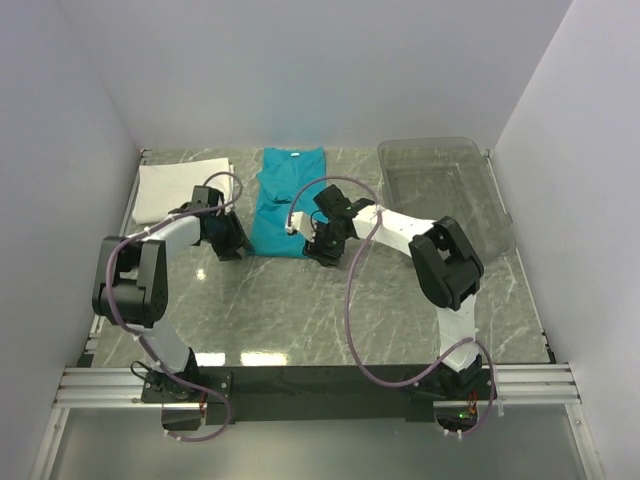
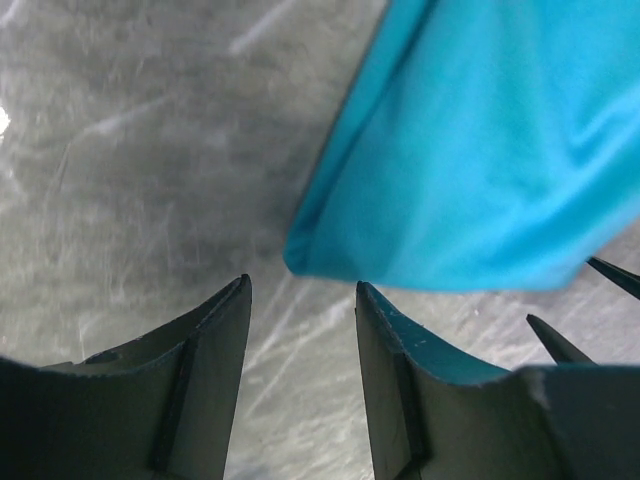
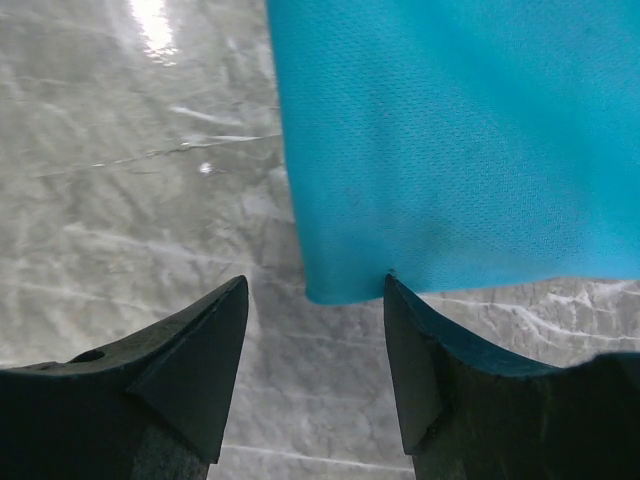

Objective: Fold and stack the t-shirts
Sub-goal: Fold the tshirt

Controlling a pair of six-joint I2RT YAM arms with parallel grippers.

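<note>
My right gripper grabs the teal-blue t-shirt by its near hem corner next, so that both grippers can pull the shirt closer to my base.
The teal-blue t-shirt lies folded into a long strip at the back middle of the table, collar to the far side. The white t-shirt lies folded at the back left. My left gripper is open and empty at the strip's near left corner; the left wrist view shows the cloth corner just beyond the left gripper. My right gripper is open and empty at the near right corner; the right wrist view shows the teal hem just ahead of the right gripper.
A clear plastic bin stands at the back right. The grey marble table is ringed by white walls on three sides. The arms' bases sit on a rail at the near edge.
</note>
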